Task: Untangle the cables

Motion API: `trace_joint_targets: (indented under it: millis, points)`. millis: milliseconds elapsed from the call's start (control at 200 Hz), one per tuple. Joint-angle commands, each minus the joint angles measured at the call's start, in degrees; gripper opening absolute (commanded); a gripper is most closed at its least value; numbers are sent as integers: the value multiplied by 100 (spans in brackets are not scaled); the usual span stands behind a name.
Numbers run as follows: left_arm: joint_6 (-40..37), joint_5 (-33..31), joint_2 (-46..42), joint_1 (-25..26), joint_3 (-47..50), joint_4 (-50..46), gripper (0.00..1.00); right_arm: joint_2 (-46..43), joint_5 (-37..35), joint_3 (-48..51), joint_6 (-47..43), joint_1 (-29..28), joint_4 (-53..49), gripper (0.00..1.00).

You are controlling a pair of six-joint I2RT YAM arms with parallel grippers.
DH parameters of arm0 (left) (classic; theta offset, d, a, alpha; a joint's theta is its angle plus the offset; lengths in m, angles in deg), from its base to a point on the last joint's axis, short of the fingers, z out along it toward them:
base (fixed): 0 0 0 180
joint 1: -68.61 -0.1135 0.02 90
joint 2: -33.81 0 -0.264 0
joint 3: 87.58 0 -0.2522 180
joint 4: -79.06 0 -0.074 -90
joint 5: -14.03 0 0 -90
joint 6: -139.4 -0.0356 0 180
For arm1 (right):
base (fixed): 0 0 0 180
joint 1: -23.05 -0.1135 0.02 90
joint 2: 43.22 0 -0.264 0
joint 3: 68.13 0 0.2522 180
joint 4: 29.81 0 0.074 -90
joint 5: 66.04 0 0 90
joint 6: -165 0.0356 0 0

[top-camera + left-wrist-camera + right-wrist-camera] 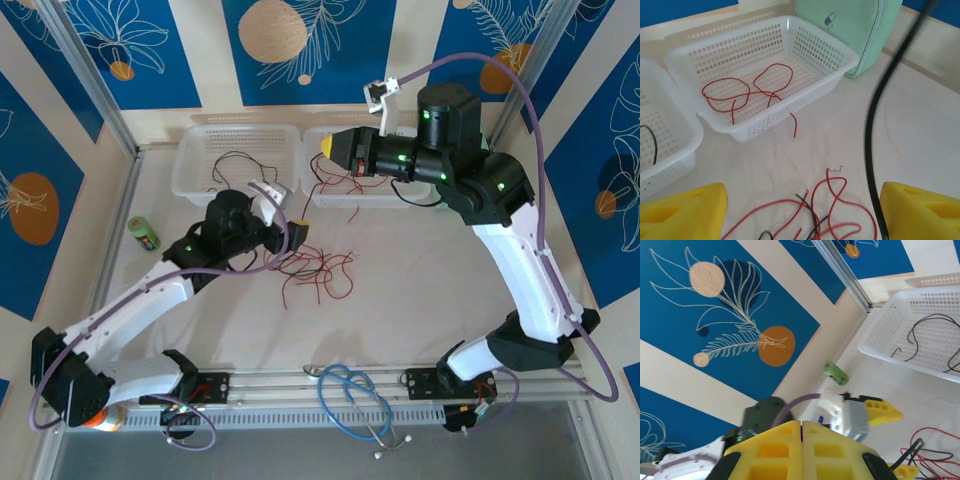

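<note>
I should grab the black wire by its raised part with my left gripper next, clear of the red wires, to untangle the black wire (294, 267) (766, 233) into the basket.
The cables (316, 270) lie as a loose tangle of thin red and black wires on the table's middle. My left gripper (294, 234) hovers at the tangle's left edge. In the left wrist view its yellow fingers (685, 212) stand wide apart, and the gripper (802, 200) is open over the tangle (825, 212), holding nothing. One red wire (752, 90) lies in the right basket (820, 50), a black wire (922, 337) in the left basket (890, 320). My right gripper (328, 146) is shut on a thin black wire, raised over the right basket (330, 200), its pads (785, 450) pressed together.
A green can (143, 233) stands left of the left arm. A blue stethoscope (355, 405) lies at the near edge between the arm bases. A mint pouch (850, 30) sits to the right of the right basket. A thin black wire hangs across the left wrist view.
</note>
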State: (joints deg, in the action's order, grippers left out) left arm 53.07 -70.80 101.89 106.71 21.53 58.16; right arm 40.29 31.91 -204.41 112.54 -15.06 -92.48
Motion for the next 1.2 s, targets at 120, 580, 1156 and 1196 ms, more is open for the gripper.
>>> trace_joint_targets:
  millis: [120,580,1156,1196]
  points:
    - [-82,421,1082,140,-408,1139,75,-415,113,-132,220,65,109,0]
    - [139,-513,1054,388,281,1680,0,-1126,-440,74,24,303,25,0]
    - [-120,-2305,131,-101,-1893,-1496,0,-1371,-1196,2409,96,607,750,29]
    - [-96,-2304,259,-279,-2146,-1681,0,-1310,-1165,2512,90,612,823,40]
